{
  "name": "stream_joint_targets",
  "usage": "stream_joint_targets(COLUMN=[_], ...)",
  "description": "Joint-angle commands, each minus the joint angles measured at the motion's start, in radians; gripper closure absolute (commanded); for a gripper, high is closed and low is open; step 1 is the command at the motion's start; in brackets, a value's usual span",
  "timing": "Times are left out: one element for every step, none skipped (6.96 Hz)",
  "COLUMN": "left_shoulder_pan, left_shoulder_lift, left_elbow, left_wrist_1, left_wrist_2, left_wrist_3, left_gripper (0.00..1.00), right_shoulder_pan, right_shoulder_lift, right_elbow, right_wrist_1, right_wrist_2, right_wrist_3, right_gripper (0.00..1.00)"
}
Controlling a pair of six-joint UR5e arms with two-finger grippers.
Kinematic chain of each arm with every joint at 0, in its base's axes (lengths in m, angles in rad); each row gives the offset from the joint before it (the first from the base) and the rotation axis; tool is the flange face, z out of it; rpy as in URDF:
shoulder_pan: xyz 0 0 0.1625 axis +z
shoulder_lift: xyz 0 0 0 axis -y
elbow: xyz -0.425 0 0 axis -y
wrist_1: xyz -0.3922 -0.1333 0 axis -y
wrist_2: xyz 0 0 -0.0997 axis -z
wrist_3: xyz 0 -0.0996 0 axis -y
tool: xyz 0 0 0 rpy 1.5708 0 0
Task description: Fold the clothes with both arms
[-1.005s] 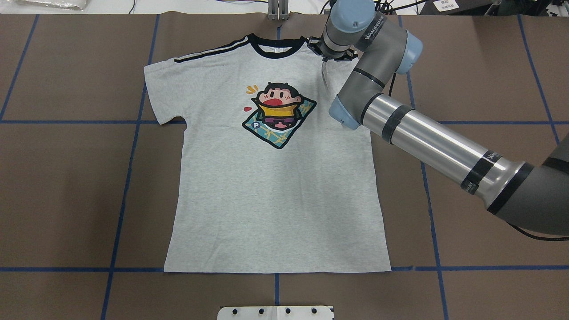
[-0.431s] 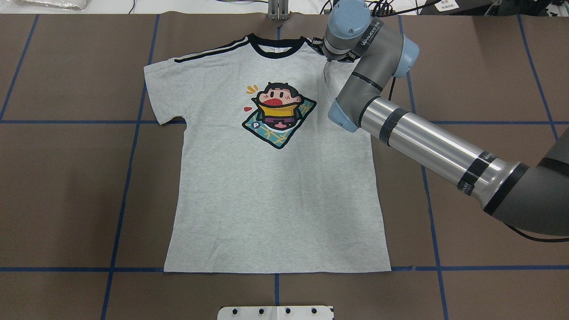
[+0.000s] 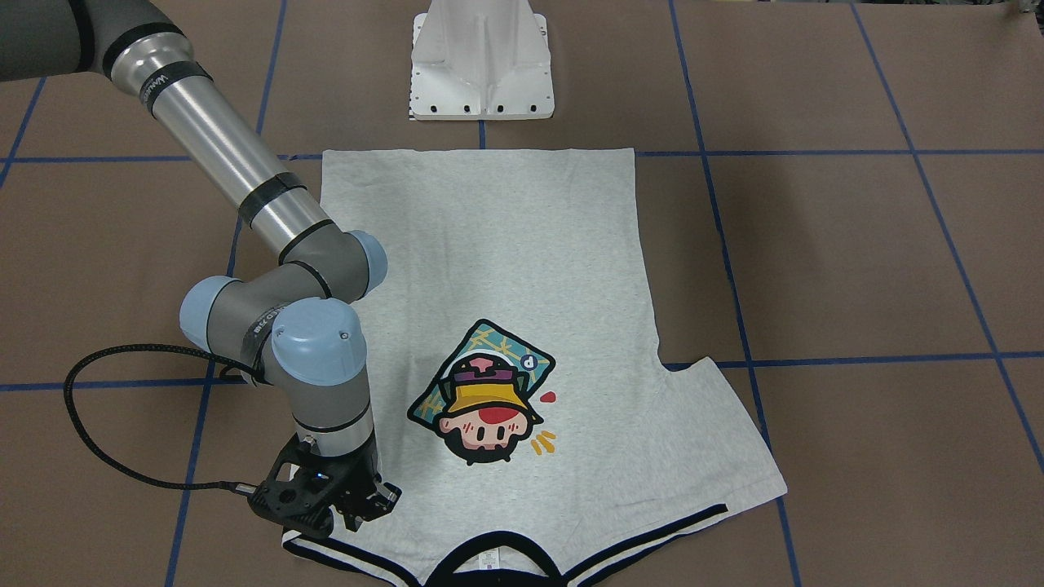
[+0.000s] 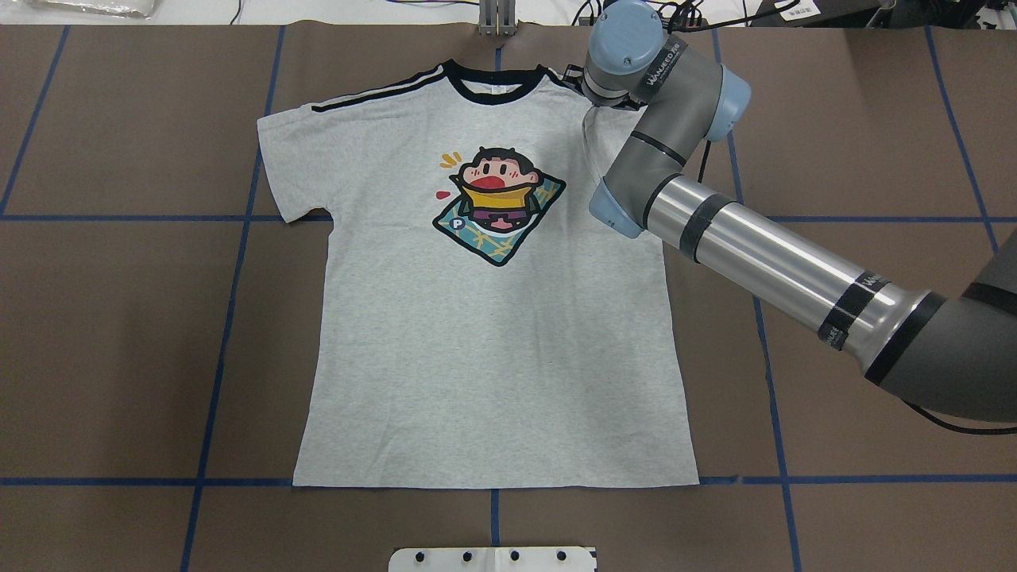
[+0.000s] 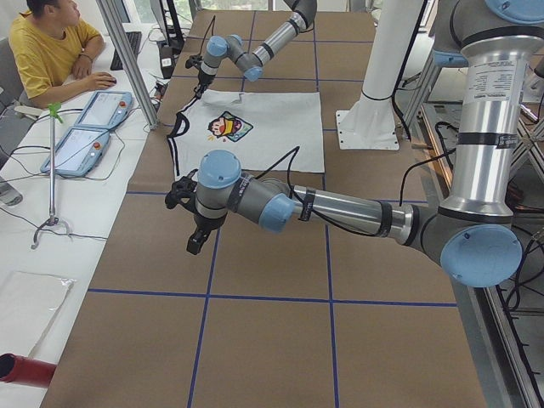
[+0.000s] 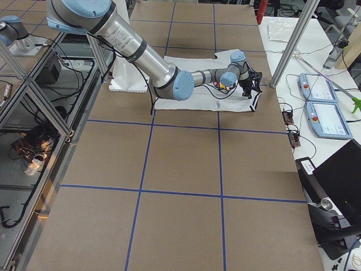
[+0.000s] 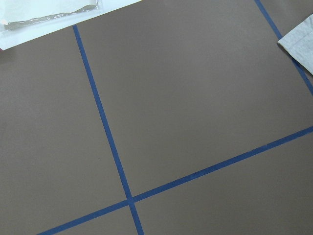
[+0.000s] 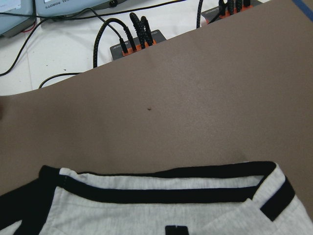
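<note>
The sleeve at my right gripper's fingers lies down against the grey T-shirt's front (image 3: 431, 514) (image 8: 117, 218) and would stay folded, so it is now time to open.
The grey T-shirt (image 4: 493, 334) lies flat, print up, collar toward the far edge. My right gripper (image 3: 359, 509) is down on its shoulder beside the collar, shut on the fabric. A crease (image 4: 585, 139) runs up to it, and that sleeve does not lie spread out. The right wrist view shows the black-striped shoulder (image 8: 161, 210) close below and bare table beyond. My left gripper (image 5: 195, 245) hangs above bare table well off the shirt's other sleeve; I cannot tell whether it is open. Its wrist view catches only a shirt corner (image 7: 301, 39).
The white base pedestal (image 3: 481, 65) stands at the shirt's hem side. A black cable (image 3: 98, 456) loops through the air beside the right wrist. Cable plugs (image 8: 137, 39) sit past the far edge. A person (image 5: 51, 51) sits at a side table with pendants (image 5: 85, 127).
The right arm's wrist has turned and shifted slightly over the shirt's shoulder. The shirt's body lies as before.
</note>
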Motion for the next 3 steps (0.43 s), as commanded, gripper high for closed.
stream_joint_targets(left_shoulder_pan=[0.000,0.000,0.000], left_shoulder_lift=[0.000,0.000,0.001], left_elbow=[-0.002,-0.003,-0.008], left_wrist_1=[0.001,0.001,0.002], left_wrist_2=[0.000,0.000,0.000], left_wrist_3=[0.000,0.000,0.000], left_gripper=[0.00,0.00,0.00], right_shoulder_pan=[0.000,0.001,0.006], right_shoulder_lift=[-0.006,-0.007,-0.008], right_elbow=[-0.009,-0.009,-0.009], right_wrist_1=[0.000,0.000,0.000], right_wrist_2=[-0.024,-0.025,-0.026], right_wrist_3=[0.002,0.002,0.000], right_gripper=[1.00,1.00,0.36])
